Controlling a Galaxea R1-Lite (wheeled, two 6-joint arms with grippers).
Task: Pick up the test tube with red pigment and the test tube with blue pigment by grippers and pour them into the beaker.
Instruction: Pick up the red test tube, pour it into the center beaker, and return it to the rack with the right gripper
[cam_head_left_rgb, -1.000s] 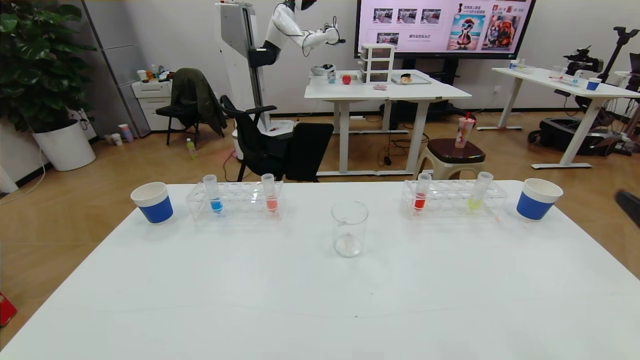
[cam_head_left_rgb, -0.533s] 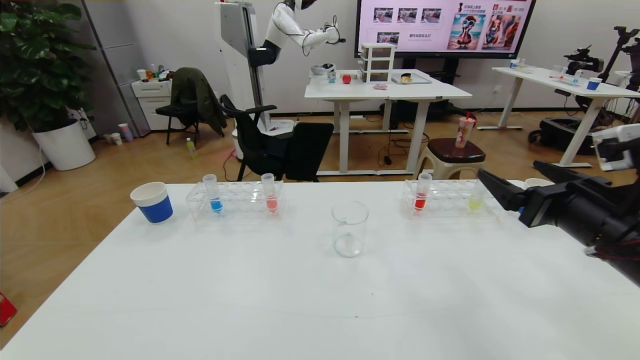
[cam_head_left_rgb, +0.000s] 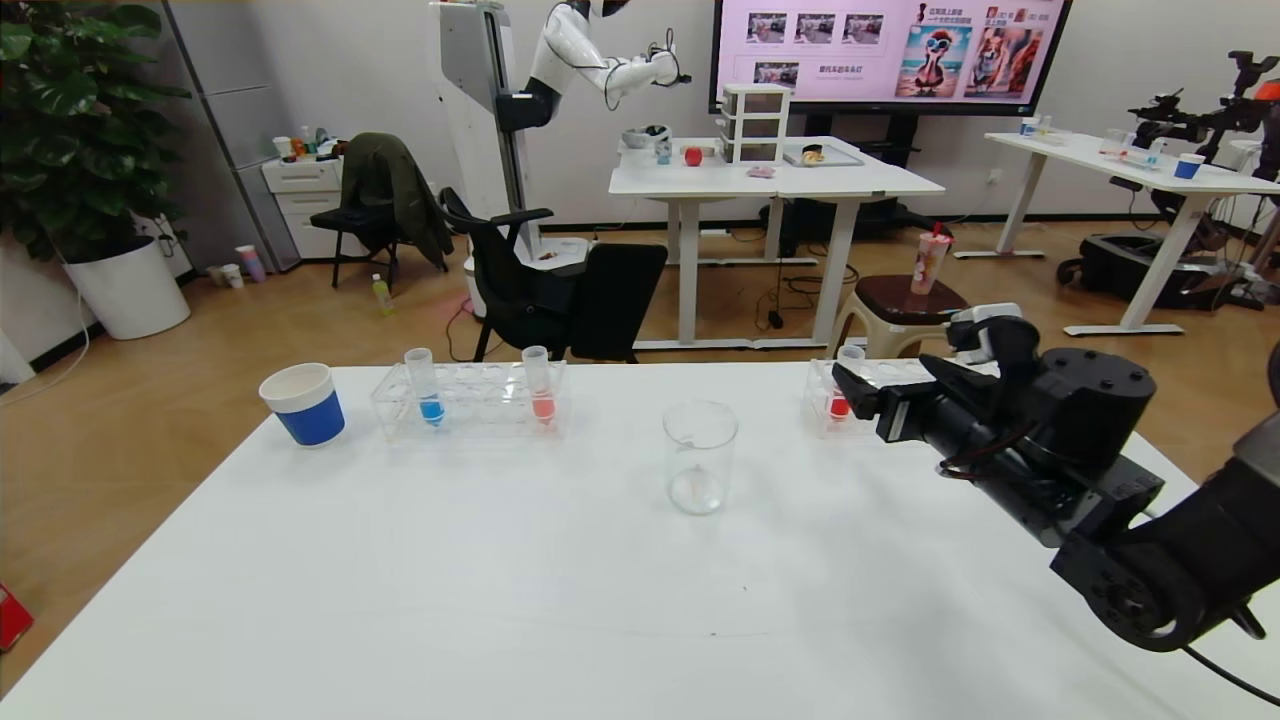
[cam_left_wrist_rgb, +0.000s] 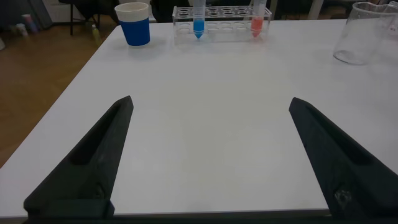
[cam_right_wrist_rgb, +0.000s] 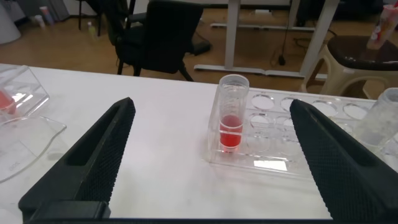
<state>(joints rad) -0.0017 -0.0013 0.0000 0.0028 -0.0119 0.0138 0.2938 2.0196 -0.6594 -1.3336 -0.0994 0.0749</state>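
My right gripper grabs the red test tube by its exposed upper part (cam_right_wrist_rgb: 234, 96) next, to pour, as the clear rack (cam_right_wrist_rgb: 267, 146) encloses the tube's lower half.
The test tube with red pigment (cam_head_left_rgb: 840, 398) stands upright at the left end of the right-hand clear rack (cam_head_left_rgb: 818, 418). It also shows in the right wrist view (cam_right_wrist_rgb: 231, 124). My right gripper (cam_head_left_rgb: 880, 372) is open just in front and to the right of it, with the tube ahead between the fingers (cam_right_wrist_rgb: 211, 104) and not touched. The test tube with blue pigment (cam_head_left_rgb: 430, 388) stands in the left rack (cam_head_left_rgb: 480, 400), also seen in the left wrist view (cam_left_wrist_rgb: 198, 18). The beaker (cam_head_left_rgb: 700, 456) stands mid-table. My left gripper (cam_left_wrist_rgb: 211, 106) is open and empty, low over the near table, outside the head view.
A salmon-pink tube (cam_head_left_rgb: 540, 388) stands in the left rack. A blue-banded paper cup (cam_head_left_rgb: 303, 403) stands at the far left. A clear tube (cam_right_wrist_rgb: 382, 118) stands further along the right rack, hidden by my arm in the head view. The table edge runs behind the racks.
My right arm has swung in from the right edge toward the left. Its open gripper now sits at the right rack by the red tube, covering the yellow-green tube and the right cup.
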